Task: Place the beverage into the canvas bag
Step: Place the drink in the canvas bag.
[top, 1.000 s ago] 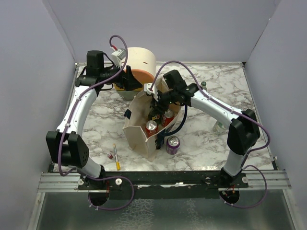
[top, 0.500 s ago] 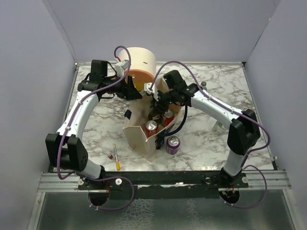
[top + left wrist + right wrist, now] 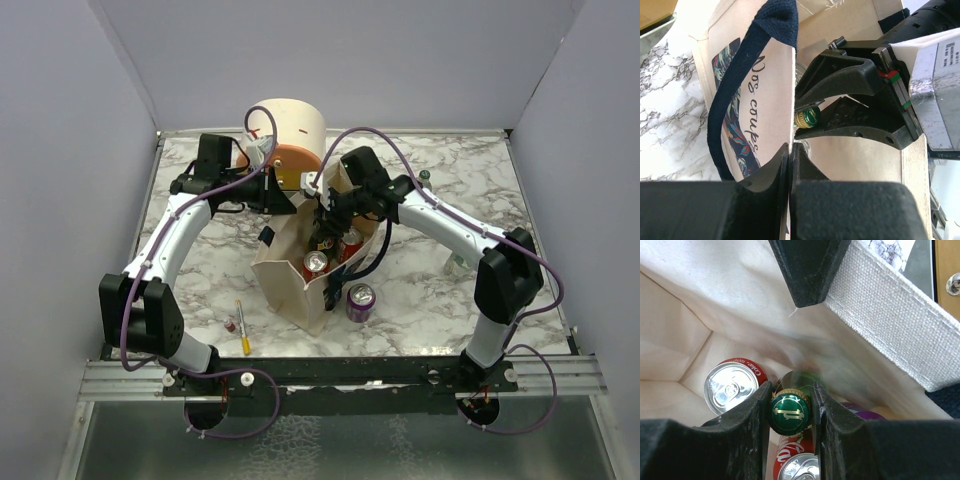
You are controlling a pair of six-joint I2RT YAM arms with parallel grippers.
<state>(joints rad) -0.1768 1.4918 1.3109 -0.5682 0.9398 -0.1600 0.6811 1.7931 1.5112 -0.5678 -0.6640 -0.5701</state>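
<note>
The beverage is in the bag, close among the red cans and the purple can, so my right gripper should open now.
The canvas bag (image 3: 285,275) stands open mid-table, beige with a navy handle (image 3: 735,95) and a printed panel. My left gripper (image 3: 283,200) is at its back-left rim, and in the left wrist view the left gripper (image 3: 790,147) is shut on the cloth edge of the bag (image 3: 772,90). Reaching into the bag's mouth from the right, my right gripper (image 3: 328,222) is shut on the beverage, a green-capped bottle (image 3: 791,414), with the right gripper (image 3: 791,388) holding its neck. Below it lie red cans (image 3: 731,387) and a purple can (image 3: 865,415).
A cream-and-orange drawer box (image 3: 290,135) stands just behind the bag. A purple can (image 3: 360,298) stands on the table at the bag's front right. A yellow pen (image 3: 242,327) and a small red item (image 3: 231,326) lie front left. A small clear bottle (image 3: 455,265) is at right.
My left gripper has moved forward from the drawer box to the bag's rim and shut on the cloth. The right gripper has stayed in the bag's mouth, holding the bottle.
</note>
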